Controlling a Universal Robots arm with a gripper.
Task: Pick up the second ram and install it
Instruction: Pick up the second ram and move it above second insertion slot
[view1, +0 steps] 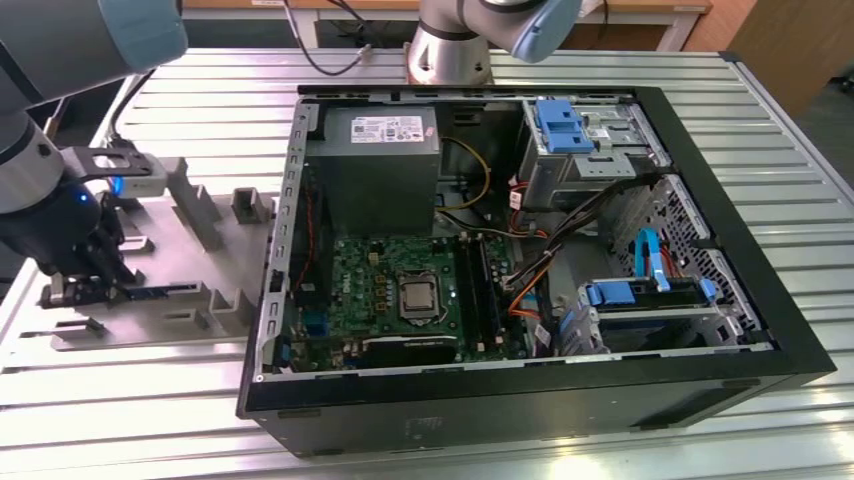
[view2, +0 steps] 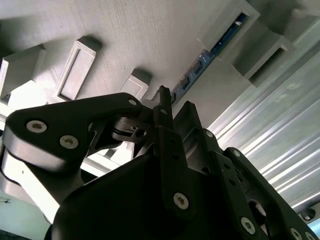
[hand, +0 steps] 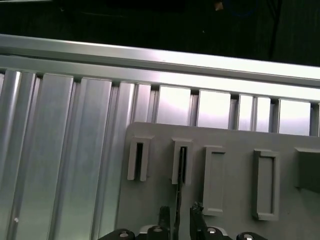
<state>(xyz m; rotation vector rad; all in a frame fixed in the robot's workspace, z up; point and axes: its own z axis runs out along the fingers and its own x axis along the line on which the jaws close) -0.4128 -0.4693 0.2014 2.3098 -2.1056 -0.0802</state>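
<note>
The gripper grabs the ram by its bare part outside the slot (hand: 177, 215) next, since the slot's sides close in on the ram's seated end.
The second ram (view1: 167, 291) stands on edge in a slot of the grey holder (view1: 180, 325) at the exterior view's left, outside the computer case. My gripper (view1: 87, 288) hangs over the middle of the stick. In the first wrist view, the ram (hand: 180, 170) runs as a thin dark line between my gripper's (hand: 179, 216) two fingers, with a gap on each side. Its blue edge (view2: 210, 52) shows in the second wrist view, leading from the slot to my gripper (view2: 175, 102). The gripper is open, and the stick rests in the holder (hand: 150, 200).
The open black computer case (view1: 534, 390) lies at the exterior view's right, holding the green motherboard (view1: 380, 280), dark memory slots (view1: 483, 295), a grey power supply (view1: 380, 150), blue drive brackets (view1: 561, 125) and loose cables. Everything sits on a ribbed aluminium table (view1: 134, 420). The holder has other slots (hand: 265, 185).
</note>
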